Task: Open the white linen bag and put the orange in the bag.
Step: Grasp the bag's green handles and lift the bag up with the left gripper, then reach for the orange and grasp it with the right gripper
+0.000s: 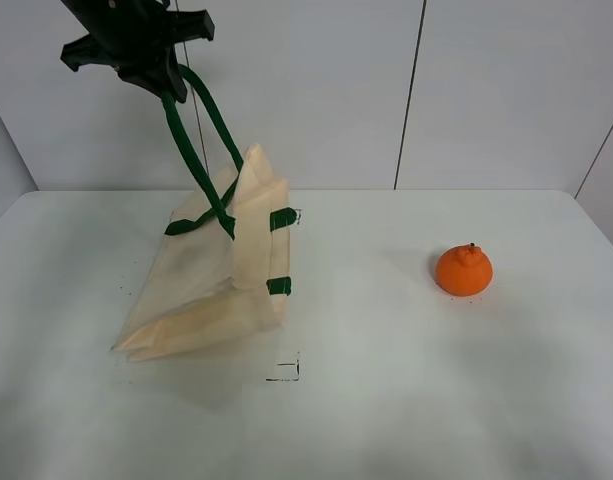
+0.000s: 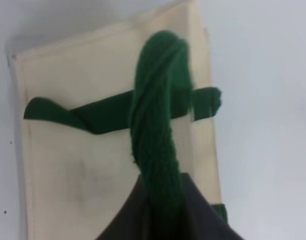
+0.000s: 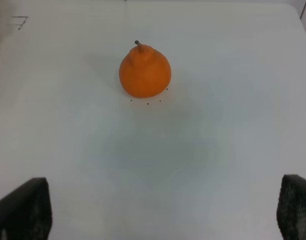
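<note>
The orange needs to go in the white linen bag (image 1: 201, 280), so my right gripper will next grab the orange's round body (image 1: 463, 272).
The white linen bag (image 1: 201, 280) is on the left of the table, partly lifted, with its mouth side raised and its bottom resting on the surface. My left gripper (image 1: 169, 82) is high above it, shut on a dark green strap handle (image 1: 191, 150) that is pulled taut. The left wrist view shows the strap (image 2: 157, 115) running into the gripper (image 2: 162, 217) over the cloth (image 2: 83, 170). The orange (image 1: 463, 270) sits alone on the right of the table. In the right wrist view it (image 3: 144, 70) lies ahead of my open, empty right gripper (image 3: 162, 210).
The white table (image 1: 386, 400) carries a small black corner mark (image 1: 284, 368) in front of the bag. A white panelled wall (image 1: 416, 90) stands behind the table's far edge. The right arm does not show in the exterior high view.
</note>
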Controlling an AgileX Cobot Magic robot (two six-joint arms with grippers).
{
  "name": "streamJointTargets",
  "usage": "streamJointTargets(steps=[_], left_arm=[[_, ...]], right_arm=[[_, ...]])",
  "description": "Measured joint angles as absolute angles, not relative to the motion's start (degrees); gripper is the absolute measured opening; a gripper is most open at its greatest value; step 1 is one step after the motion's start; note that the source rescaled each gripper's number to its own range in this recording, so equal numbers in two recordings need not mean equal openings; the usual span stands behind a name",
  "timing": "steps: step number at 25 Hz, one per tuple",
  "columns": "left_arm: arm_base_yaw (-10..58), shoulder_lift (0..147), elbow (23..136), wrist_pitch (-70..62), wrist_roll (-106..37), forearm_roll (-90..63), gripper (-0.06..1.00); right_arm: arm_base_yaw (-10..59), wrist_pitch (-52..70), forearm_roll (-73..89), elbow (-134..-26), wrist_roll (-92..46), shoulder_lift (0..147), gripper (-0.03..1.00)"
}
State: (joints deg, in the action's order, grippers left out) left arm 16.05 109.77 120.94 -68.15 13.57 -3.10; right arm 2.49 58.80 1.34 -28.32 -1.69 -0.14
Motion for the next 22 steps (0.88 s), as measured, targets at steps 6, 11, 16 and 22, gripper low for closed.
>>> streamJointTargets(steps=[6, 11, 16, 22], left_arm=[[16.05, 106.82, 120.94, -68.25, 13.49, -3.22, 0.00], [16.05, 106.53, 120.94, -68.25, 13.47, -3.22, 0.00], [16.05, 106.48, 120.94, -68.25, 13.47, -3.26, 0.00], [16.21, 106.46, 120.94, -68.25, 13.27, -3.26, 0.00]], right_arm=[[2.49, 55.80, 1.34, -31.36, -1.69, 12.95, 1.00], [2.49, 49.59, 1.39, -38.54, -1.69, 36.91, 1.00], [2.49, 47.55, 1.51, -52.68, -2.64, 64.25, 1.00], [2.49, 56.41, 1.69, -77.08, -3.35, 94.94, 1.00]])
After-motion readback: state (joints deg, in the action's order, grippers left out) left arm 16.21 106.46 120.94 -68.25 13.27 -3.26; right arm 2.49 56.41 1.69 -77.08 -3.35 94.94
